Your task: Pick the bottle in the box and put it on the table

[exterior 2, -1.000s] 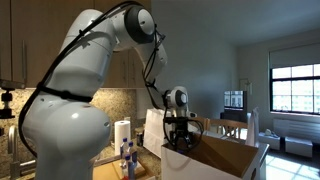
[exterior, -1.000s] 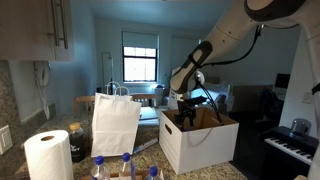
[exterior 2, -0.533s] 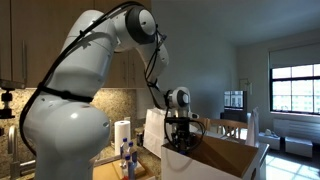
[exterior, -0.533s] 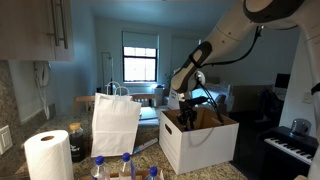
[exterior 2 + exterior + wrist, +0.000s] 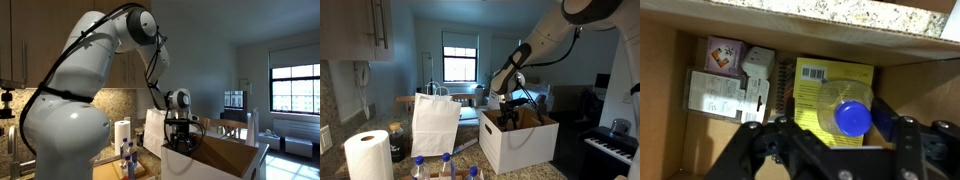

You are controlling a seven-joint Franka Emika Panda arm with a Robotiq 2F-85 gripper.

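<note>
My fingers reach past the blue cap [image 5: 852, 118] on either side of the bottle, so my gripper should close on the bottle.
A clear plastic bottle [image 5: 845, 100] with a blue cap [image 5: 852, 118] stands upright inside the box [image 5: 680, 130], on a yellow packet. My gripper [image 5: 835, 128] is down in the box, open, with one finger on each side of the bottle. The right finger is close to the bottle and the left finger stands apart from it. In both exterior views the gripper [image 5: 507, 116] [image 5: 180, 141] is lowered into the white box [image 5: 520, 142] [image 5: 236, 156], and the bottle is hidden there. The speckled table [image 5: 870, 20] runs along the box's far wall.
The box also holds a yellow packet [image 5: 808, 88], a small purple carton [image 5: 725, 53] and white leaflets [image 5: 725, 95]. A white paper bag [image 5: 435, 120], a paper towel roll [image 5: 368, 157] and blue-capped bottles [image 5: 445, 166] stand on the counter. A piano [image 5: 610, 146] is beside the box.
</note>
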